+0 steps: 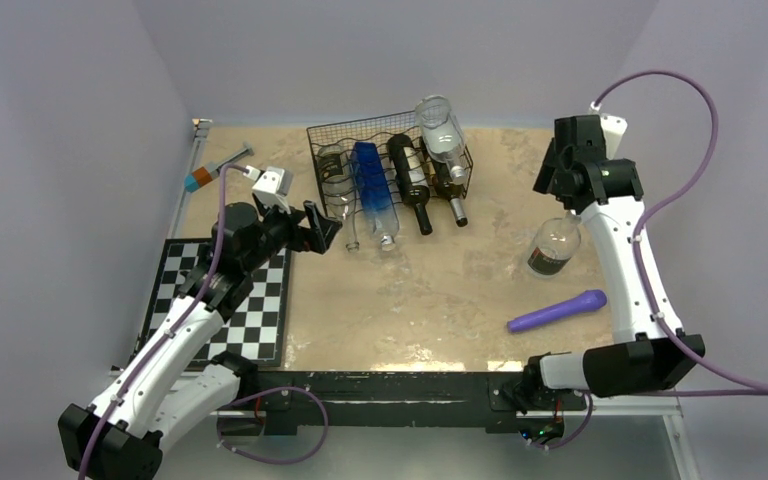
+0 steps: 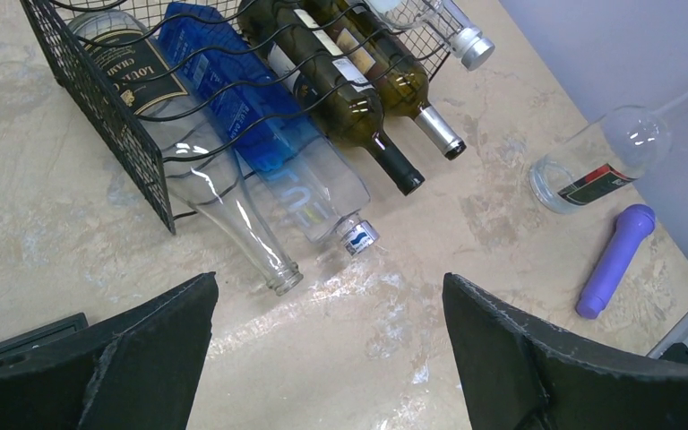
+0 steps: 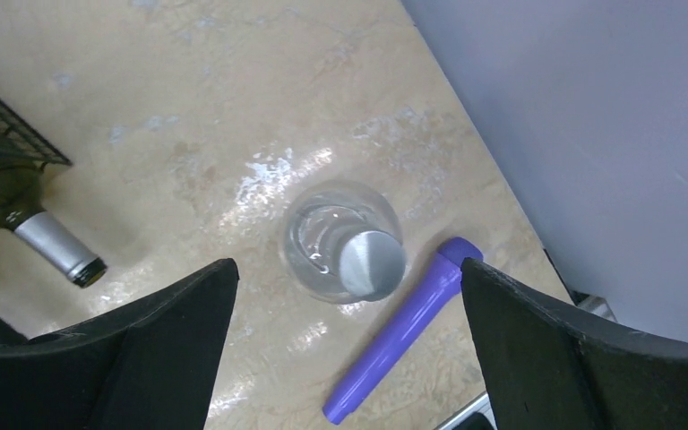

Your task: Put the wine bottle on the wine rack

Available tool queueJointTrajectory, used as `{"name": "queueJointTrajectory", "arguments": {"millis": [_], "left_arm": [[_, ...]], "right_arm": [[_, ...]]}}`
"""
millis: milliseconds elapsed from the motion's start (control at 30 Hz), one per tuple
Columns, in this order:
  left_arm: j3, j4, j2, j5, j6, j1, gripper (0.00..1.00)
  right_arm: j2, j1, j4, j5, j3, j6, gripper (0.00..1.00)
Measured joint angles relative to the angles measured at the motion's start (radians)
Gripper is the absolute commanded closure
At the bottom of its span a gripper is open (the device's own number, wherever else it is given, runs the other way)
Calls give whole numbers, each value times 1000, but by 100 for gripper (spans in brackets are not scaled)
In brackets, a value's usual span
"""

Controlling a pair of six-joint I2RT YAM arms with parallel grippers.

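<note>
My right gripper's fingers are still above the silver cap (image 3: 372, 264), so it is too early to close; closing now would miss the cap, and lowering comes first.
The black wire-mesh wine rack (image 1: 360, 135) stands at the back middle with several bottles lying in it and one clear bottle on top (image 1: 442, 128). It also shows in the left wrist view (image 2: 98, 107). A clear wine bottle (image 1: 553, 247) with a dark label and silver cap (image 3: 372, 264) stands upright on the table to the right of the rack. My right gripper (image 3: 349, 269) is open, just above this bottle, with one finger on each side of it. My left gripper (image 2: 329, 282) is open and empty, near the rack's front left corner (image 1: 322, 228).
A purple cylinder (image 1: 557, 311) lies near the bottle, toward the front right; it also shows in the right wrist view (image 3: 394, 336). A chessboard mat (image 1: 260, 310) lies at the front left. A small syringe-like tool (image 1: 215, 170) lies at the back left. Grey walls enclose the table.
</note>
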Motion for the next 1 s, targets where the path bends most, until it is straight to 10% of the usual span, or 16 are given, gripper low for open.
{"name": "queueJointTrajectory", "arguments": {"millis": [333,733,933,1000], "left_arm": [[0,11,12,2,0,0,1],[0,3,6,-4,12,0,1],[11,-15,6,-24,50,0,1],[19,-18,8,-27,56,0,1]], "right_arm": [[55,-90,-25,-4,-74,43,11],[104,-137,2,-120,-137,66,54],[86,-152,41,-151,-148,85,100],[86,-151,40,-154,-147,80,100]]}}
